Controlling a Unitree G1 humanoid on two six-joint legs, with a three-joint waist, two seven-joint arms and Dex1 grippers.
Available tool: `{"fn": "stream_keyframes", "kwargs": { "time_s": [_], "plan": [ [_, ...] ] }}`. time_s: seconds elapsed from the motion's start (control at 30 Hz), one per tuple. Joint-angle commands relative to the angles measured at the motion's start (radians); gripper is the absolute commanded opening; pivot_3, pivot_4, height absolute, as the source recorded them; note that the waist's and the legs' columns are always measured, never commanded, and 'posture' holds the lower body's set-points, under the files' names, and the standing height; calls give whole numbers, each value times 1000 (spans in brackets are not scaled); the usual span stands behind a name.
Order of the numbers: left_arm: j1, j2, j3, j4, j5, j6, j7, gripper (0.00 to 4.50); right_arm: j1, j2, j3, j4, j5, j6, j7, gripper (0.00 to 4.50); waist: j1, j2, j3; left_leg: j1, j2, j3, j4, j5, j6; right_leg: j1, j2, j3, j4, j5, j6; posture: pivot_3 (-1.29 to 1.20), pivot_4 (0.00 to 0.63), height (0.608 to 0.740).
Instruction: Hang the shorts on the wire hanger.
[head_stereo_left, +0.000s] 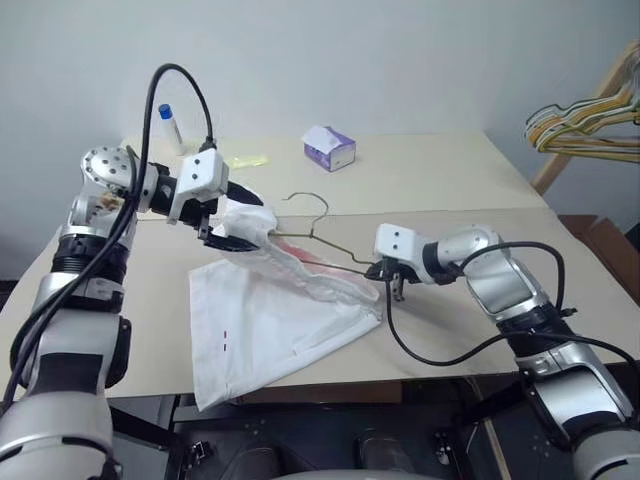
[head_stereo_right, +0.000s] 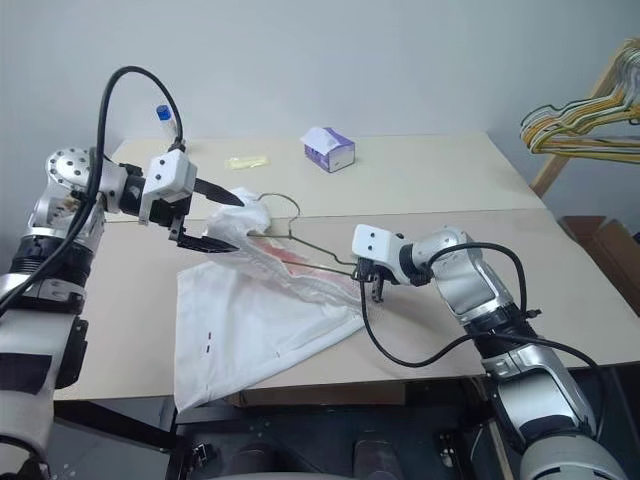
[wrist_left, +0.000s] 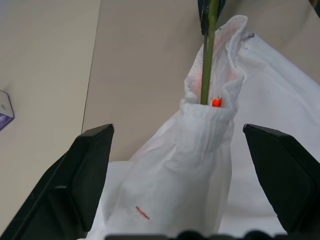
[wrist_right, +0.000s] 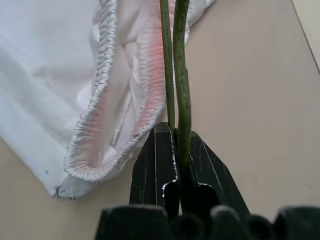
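The legs of the shorts lie flat on the tabletop. My left gripper should next grab the bunched waistband end (head_stereo_left: 250, 222) raised along the wire to hang the shorts (head_stereo_left: 270, 320).
The white shorts (head_stereo_left: 270, 320) lie on the table, their upper part bunched and lifted along the wire hanger (head_stereo_left: 322, 240). The hanger's thin wire runs into the gathered waistband (wrist_right: 100, 100) and its far end stays hidden inside the raised cloth (wrist_left: 200, 150). My right gripper (head_stereo_left: 386, 272) is shut on the wire hanger (wrist_right: 181, 90) at its right corner, just beside the waistband. My left gripper (head_stereo_left: 250, 220) is open, one finger (wrist_left: 85, 170) on each side of the raised cloth, with a gap to the cloth on both sides.
A purple-and-white tissue box (head_stereo_left: 330, 148) and a blue-capped bottle (head_stereo_left: 170, 125) stand at the back of the table (head_stereo_left: 450, 190). A bundle of coloured hangers (head_stereo_left: 585, 125) hangs on a wooden rack at the right. The shorts' lower corner overhangs the front edge.
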Motion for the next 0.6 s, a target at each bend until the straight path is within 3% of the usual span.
{"fn": "stream_keyframes", "kwargs": {
  "time_s": [0.03, 0.47, 0.6],
  "plan": [
    [-38, 7, -19, 10, 1, -2, -16, 4484, -27, -2, -13, -41, -4, 18, -9, 0, -5, 0, 0, 0, 0, 0, 0, 0, 0, 0, 0, 0, 0, 0, 0, -42, 0, 740],
    [-64, -49, -17, 126, 91, -34, 3, 167, -35, -2, -25, -108, 16, 29, 4, 0, -8, 0, 0, -1, 0, 0, 0, 0, 0, -1, 0, 0, 1, 0, 0, -49, 0, 740],
    [-68, -50, -9, 136, 101, -51, 9, 14, -28, -9, -23, -109, 7, 5, -3, 0, -9, 0, 0, -1, 0, 0, 1, 0, 0, -2, 0, 0, 1, 0, 0, -54, 0, 740]
  ]
}}
